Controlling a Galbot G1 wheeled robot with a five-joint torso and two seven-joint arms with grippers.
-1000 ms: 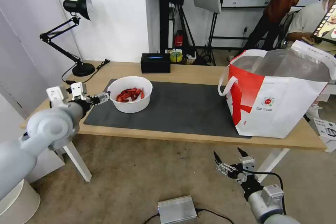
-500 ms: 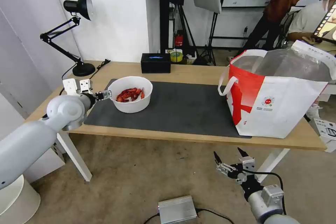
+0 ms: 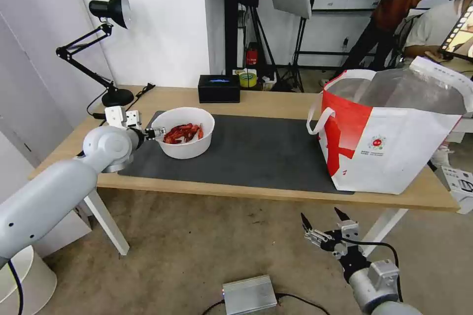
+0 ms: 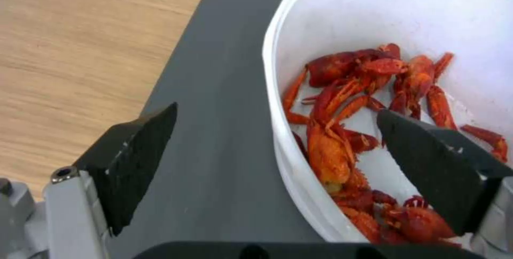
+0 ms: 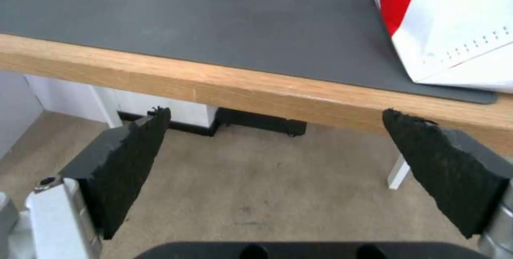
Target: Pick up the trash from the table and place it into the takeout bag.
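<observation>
The white bowl should be picked up next with my left gripper by its rim, because the loose crayfish shells inside could spill if the bowl tips.
A white round bowl of red crayfish shells, the trash, sits on the left end of the dark grey mat on the light-wood table. My left gripper is open and straddles the bowl's near-left rim, one finger over the mat outside the bowl and the other inside over the shells. The takeout bag, white with a red panel and foil lining, stands open at the table's right end. My right gripper hangs open below the table's front edge.
A black rectangular box sits at the table's back edge and a black desk lamp at its back left corner. A silver box with a cable lies on the floor. White table legs stand below.
My left arm has reached forward and right, bringing its open gripper from beside the bowl to astride its rim. The right arm has not moved.
</observation>
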